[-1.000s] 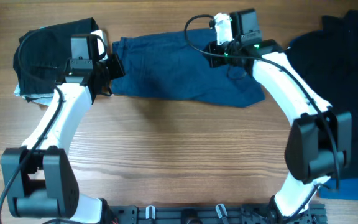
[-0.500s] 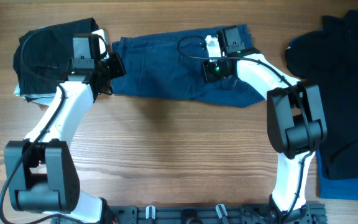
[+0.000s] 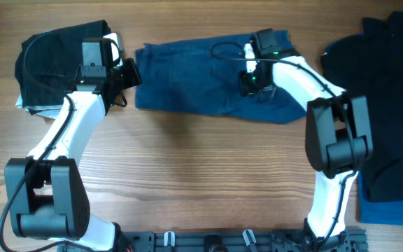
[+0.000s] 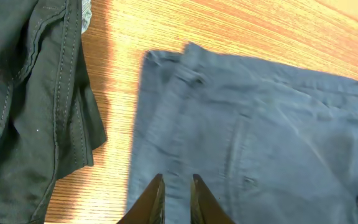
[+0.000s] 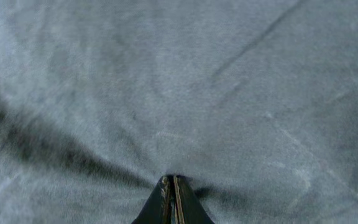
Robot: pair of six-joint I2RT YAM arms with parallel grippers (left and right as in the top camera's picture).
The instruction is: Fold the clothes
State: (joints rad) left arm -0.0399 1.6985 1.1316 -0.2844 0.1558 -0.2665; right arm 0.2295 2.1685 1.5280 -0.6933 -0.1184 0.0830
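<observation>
Next, my left gripper takes hold of the shorts by the end edge (image 3: 140,92) beside the black garment (image 3: 56,68), to fold it over the other half of the shorts.
The clothes, a pair of blue denim shorts (image 3: 187,77), lie flat across the far middle of the table. My left gripper (image 3: 130,73) hovers at their left end. In the left wrist view its fingers (image 4: 176,179) stand a narrow gap apart over the denim (image 4: 260,124), and the cloth beneath looks flat and unpinched. My right gripper (image 3: 249,85) is down on the right half of the shorts. In the right wrist view its tips (image 5: 171,178) are pressed together on the denim (image 5: 166,81), and creases radiate from the pinch.
A black garment with pale trim (image 3: 54,59) lies bunched at the far left, close beside the shorts' left edge (image 4: 23,93). A black polo with a white logo (image 3: 390,91) covers the right side. A blue cloth (image 3: 390,210) lies at the near right.
My right gripper moved down from the shorts' far edge onto the right half and closed on the denim. The shorts' left edge shifted slightly to the right. The left arm barely moved.
</observation>
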